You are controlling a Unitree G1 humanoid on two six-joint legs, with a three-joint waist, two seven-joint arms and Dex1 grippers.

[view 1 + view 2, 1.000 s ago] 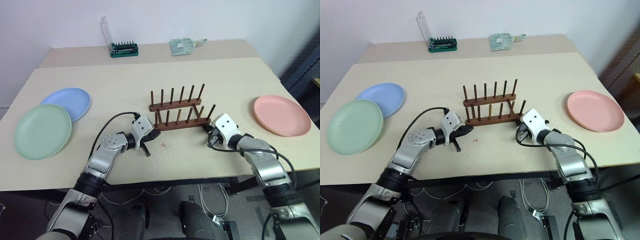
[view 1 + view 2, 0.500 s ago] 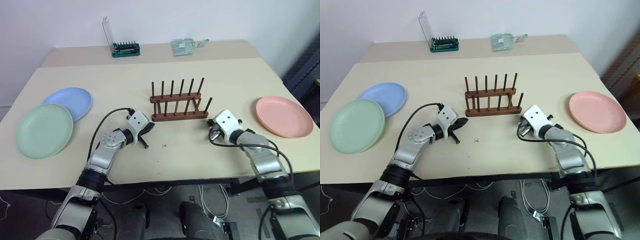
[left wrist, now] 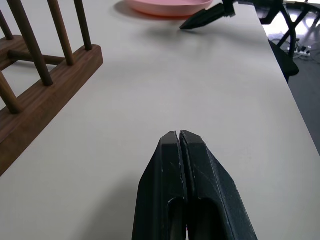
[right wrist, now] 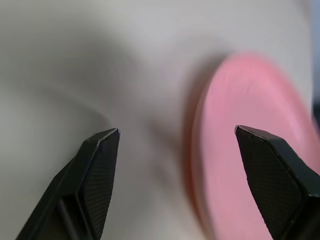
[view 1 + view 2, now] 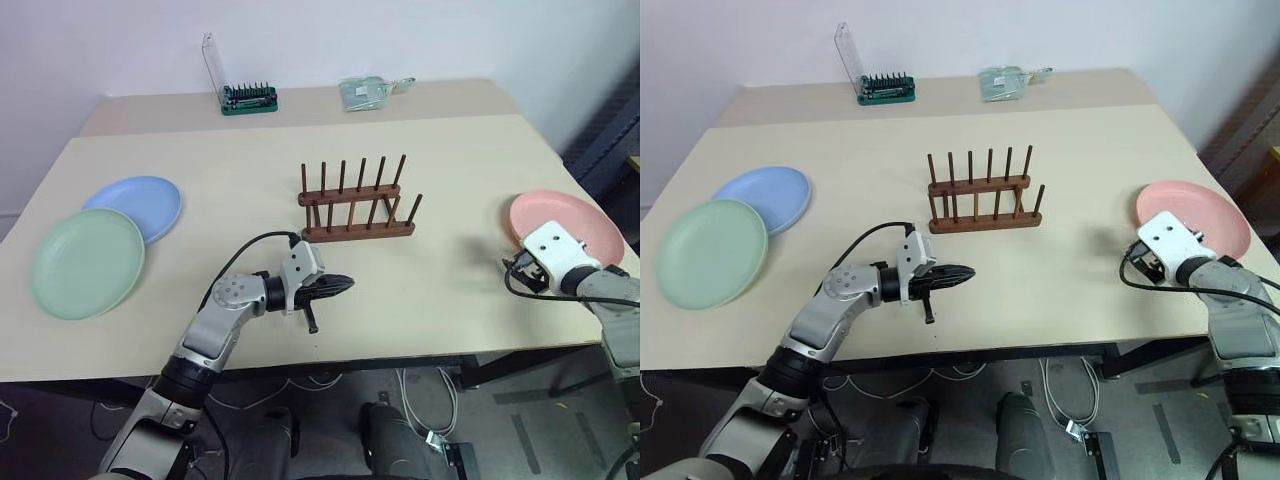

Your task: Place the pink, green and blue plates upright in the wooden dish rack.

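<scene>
Next, my right gripper grips the pink plate by its thin raised rim (image 5: 514,235) (image 4: 201,145), since the plate's round side spreads wider than the open fingers.
The pink plate (image 5: 565,228) lies flat at the table's right edge. My right gripper (image 4: 177,131) hovers open at the plate's near-left rim, one finger over the plate and one over the table. The green plate (image 5: 87,262) lies flat at the far left and overlaps the blue plate (image 5: 135,205) behind it. The wooden dish rack (image 5: 355,205) stands mid-table with nothing between its pegs. My left gripper (image 5: 348,283) is shut and holds nothing. It points right, low over the table in front of the rack.
A green bit holder (image 5: 245,95) with a raised clear lid and a plastic packet (image 5: 368,90) sit on the back strip of the table (image 5: 450,290). The table's right edge runs just past the pink plate.
My right arm swung right, from the rack's right end to the pink plate, and its fingers opened. My left gripper drew back from the rack's left end toward the front, turning rightward, still shut.
</scene>
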